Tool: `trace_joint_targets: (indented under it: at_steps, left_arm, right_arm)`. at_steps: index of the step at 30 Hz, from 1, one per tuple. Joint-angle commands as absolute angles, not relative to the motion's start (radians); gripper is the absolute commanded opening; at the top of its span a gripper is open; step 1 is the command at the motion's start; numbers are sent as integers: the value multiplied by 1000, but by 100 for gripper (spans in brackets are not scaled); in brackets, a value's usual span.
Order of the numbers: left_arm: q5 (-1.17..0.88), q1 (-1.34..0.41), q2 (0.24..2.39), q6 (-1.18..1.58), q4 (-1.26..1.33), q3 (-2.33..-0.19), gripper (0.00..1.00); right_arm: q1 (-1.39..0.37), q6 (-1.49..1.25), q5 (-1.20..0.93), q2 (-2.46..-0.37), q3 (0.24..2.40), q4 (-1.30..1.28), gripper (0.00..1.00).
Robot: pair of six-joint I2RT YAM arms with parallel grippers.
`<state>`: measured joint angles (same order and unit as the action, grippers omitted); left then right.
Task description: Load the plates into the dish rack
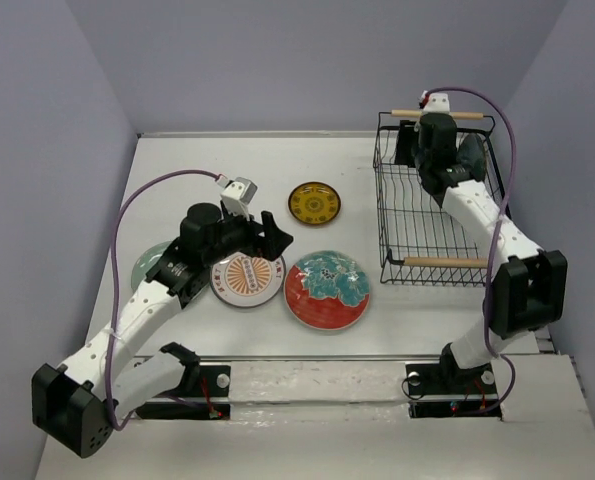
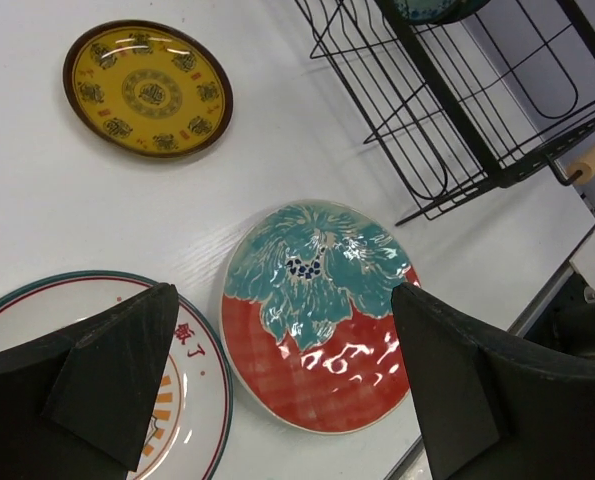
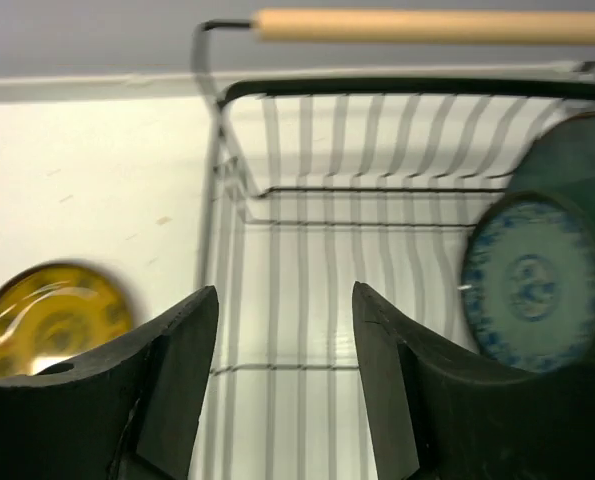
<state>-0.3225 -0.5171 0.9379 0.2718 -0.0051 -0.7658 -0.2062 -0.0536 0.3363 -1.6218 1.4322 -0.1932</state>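
Observation:
The robot should next pinch the small yellow-brown plate's dark rim with its left gripper to load the dish rack.
The black wire dish rack stands at the back right. A dark teal plate and a small blue-patterned plate stand on edge inside it. My right gripper hangs open over the rack floor with nothing between its fingers, the blue plate to its right. On the table lie the yellow-brown plate, the white plate with orange centre and the red plate with teal centre. A pale mint plate shows partly under the left arm. My left gripper is wide open above the red and white plates.
The rack's wooden handles lie at its near and far ends. Grey walls close in the white table on three sides. The arm bases sit along the near edge. A purple cable loops over the left arm.

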Motion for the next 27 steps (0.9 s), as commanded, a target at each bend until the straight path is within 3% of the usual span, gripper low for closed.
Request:
trace_joint_targets:
  at_steps: [1,5,7,11,16,21,27]
  left_arm:
    - [-357,-517,1012,304,46,-810,99]
    - [-380,-511,1107,376,74,-834,99]
    - [-335,-505,1147,411,84,-851,99]
    - [-240,-500,1263,445,95,-926,85]
    - [-144,-489,1500,440,66,-1084,77]
    - [-108,-474,1791,373,-36,-1320,75]
    - [-57,-437,2029,334,-141,-1515,59]
  right_arm:
    - [-247,-201,106,-1490,1312,-89,59]
    - [-256,-273,11,-1360,1234,-46,42]
    - [-256,-282,-38,-1304,1200,-23,24]
    - [-265,-291,-122,-1201,1144,-18,9]
    - [-265,-288,-164,-1121,1095,-12,9]
    - [-265,-282,-207,-1066,1069,-12,25]
    - [-265,-294,-256,-1025,1049,-12,29]
